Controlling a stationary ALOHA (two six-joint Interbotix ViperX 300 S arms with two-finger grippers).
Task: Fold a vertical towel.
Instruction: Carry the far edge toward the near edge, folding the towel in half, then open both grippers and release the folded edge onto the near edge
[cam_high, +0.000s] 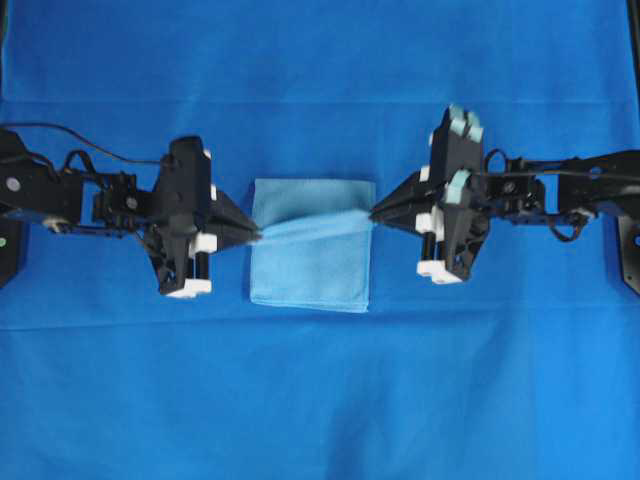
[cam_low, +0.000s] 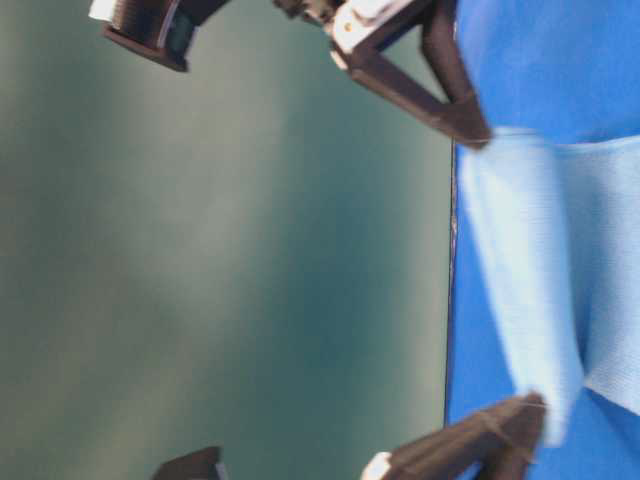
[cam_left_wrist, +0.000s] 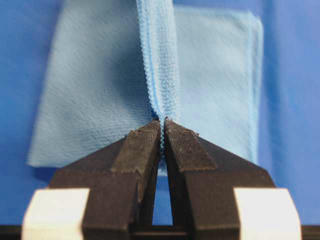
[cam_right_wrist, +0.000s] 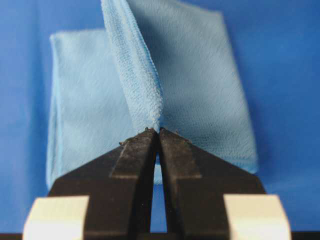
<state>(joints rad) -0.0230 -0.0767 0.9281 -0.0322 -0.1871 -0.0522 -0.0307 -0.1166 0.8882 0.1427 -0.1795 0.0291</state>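
Observation:
I should move the band to the towel's near edge with my right gripper before I release it, because the towel's lifted band (cam_high: 315, 226) hangs above the towel's middle, short of its near edge (cam_high: 308, 305).
The pale sky-blue towel (cam_high: 312, 255) lies in the middle of the table, partly folded, with an upper layer lifted and stretched in a band between the two grippers. My left gripper (cam_high: 257, 236) is shut on the towel's left edge; in the left wrist view (cam_left_wrist: 163, 121) the stitched edge (cam_left_wrist: 156, 60) runs up from between the pads. My right gripper (cam_high: 373, 213) is shut on the towel's right edge; in the right wrist view (cam_right_wrist: 157, 131) a pinched ridge of cloth (cam_right_wrist: 135, 70) rises from the tips. The table-level view shows the towel (cam_low: 530, 270) lifted off the cloth.
A deep royal-blue tablecloth (cam_high: 320, 400) covers the whole table under the towel. Both arms reach in from the sides at mid-height, the left arm (cam_high: 60, 195) and the right arm (cam_high: 580, 195).

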